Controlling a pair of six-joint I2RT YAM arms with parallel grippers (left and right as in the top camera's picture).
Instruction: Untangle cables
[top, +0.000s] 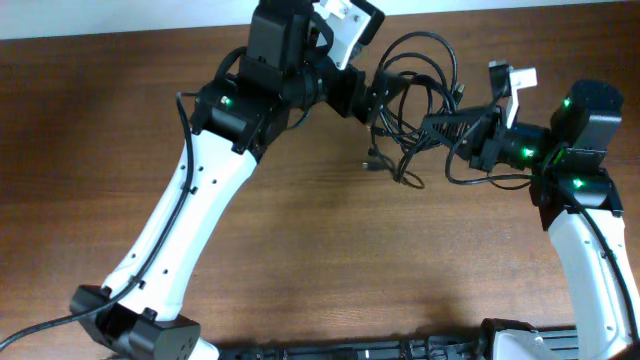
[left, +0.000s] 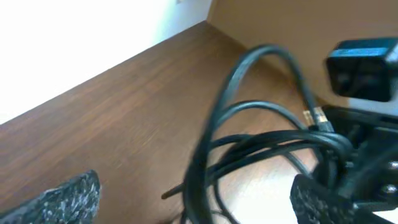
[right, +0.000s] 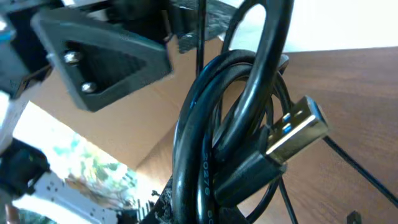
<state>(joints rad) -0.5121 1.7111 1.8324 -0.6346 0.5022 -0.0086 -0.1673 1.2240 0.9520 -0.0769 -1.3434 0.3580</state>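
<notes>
The cables need to be untangled. My left gripper should grab the cable piece by the near side of its loop next and leave the plug ends of the cables free.
The cables (top: 420, 85) are a tangle of thin black loops between my two grippers at the back of the table. My left gripper (top: 380, 105) is at the tangle's left side. In the left wrist view its fingers (left: 193, 202) are spread wide, with cable loops (left: 249, 124) passing between them. My right gripper (top: 445, 128) is at the tangle's right side. In the right wrist view (right: 205, 208) it is shut on a bundle of cable strands (right: 211, 124) with a USB plug (right: 295, 130) sticking out. A small plug end (top: 375, 158) hangs low at the left.
The wooden table (top: 300, 230) stretches to the front and left. The table's back edge (top: 150, 30) runs close behind the tangle. The right arm's own thicker wire (top: 490, 182) loops beside its wrist. The left arm's white link (top: 190, 220) crosses the left half.
</notes>
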